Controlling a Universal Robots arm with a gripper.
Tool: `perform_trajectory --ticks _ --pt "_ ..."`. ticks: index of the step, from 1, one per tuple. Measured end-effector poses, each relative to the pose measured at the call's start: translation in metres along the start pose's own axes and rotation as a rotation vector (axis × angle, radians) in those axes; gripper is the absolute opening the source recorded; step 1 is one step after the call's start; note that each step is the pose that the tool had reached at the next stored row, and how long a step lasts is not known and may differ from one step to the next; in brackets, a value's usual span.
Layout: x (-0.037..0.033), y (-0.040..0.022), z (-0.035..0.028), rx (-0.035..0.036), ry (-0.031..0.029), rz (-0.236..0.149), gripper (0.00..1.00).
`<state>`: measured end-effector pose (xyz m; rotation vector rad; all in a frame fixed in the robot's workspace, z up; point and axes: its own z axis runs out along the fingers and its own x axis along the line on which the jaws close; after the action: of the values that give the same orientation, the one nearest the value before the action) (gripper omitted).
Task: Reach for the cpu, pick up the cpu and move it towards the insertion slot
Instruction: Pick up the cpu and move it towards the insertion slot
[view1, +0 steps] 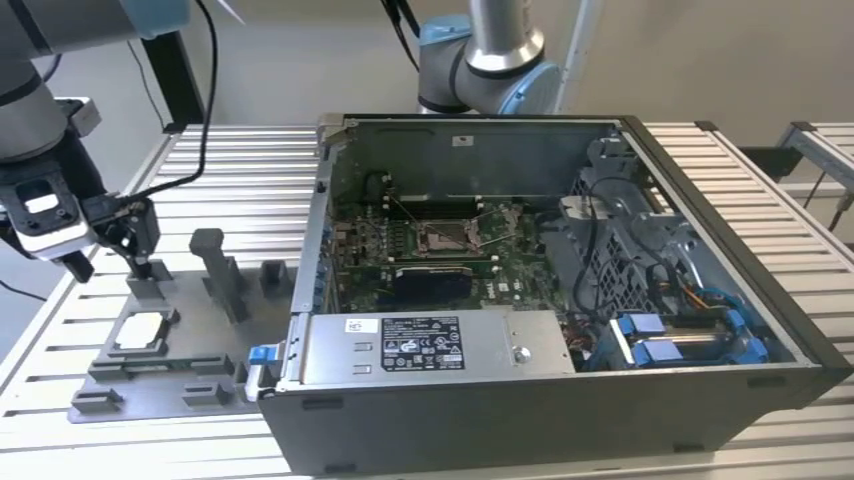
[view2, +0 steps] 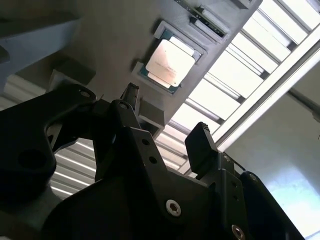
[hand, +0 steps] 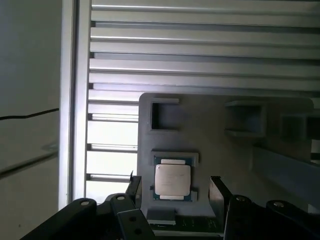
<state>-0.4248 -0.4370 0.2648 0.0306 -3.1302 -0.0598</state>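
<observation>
I next need to grab the cpu's open side edges between the raised holder bars with my gripper, since the bars hug two opposite edges of the cpu (view1: 143, 331).
The cpu (view1: 143, 331) is a small silvery-white square lying flat in a pocket of the grey fixture plate (view1: 160, 372) at the exterior view's left. My gripper (view1: 110, 262) hangs open a short way above it, apart from it, with nothing held. In both wrist views the cpu (view2: 170, 62) (hand: 172, 180) lies beyond the black fingers (hand: 217, 190), lined up with the gap between them. The insertion slot (view1: 447, 236) is a shiny-framed square socket on the green board inside the open computer case (view1: 694, 400).
Upright grey fixture blocks (view1: 220, 272) stand on the plate just beside my gripper. The case's wall (view1: 318, 230) rises between the plate and the socket. A second arm's base (view1: 483, 60) stands behind the case. A black cable (view1: 200, 120) trails over the slatted table (view1: 40, 330).
</observation>
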Motion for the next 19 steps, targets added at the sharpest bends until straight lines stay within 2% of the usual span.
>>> perform_trajectory --ticks 19 --pt "-0.0010 -0.0045 0.0324 -0.0002 0.0040 0.000 1.00"
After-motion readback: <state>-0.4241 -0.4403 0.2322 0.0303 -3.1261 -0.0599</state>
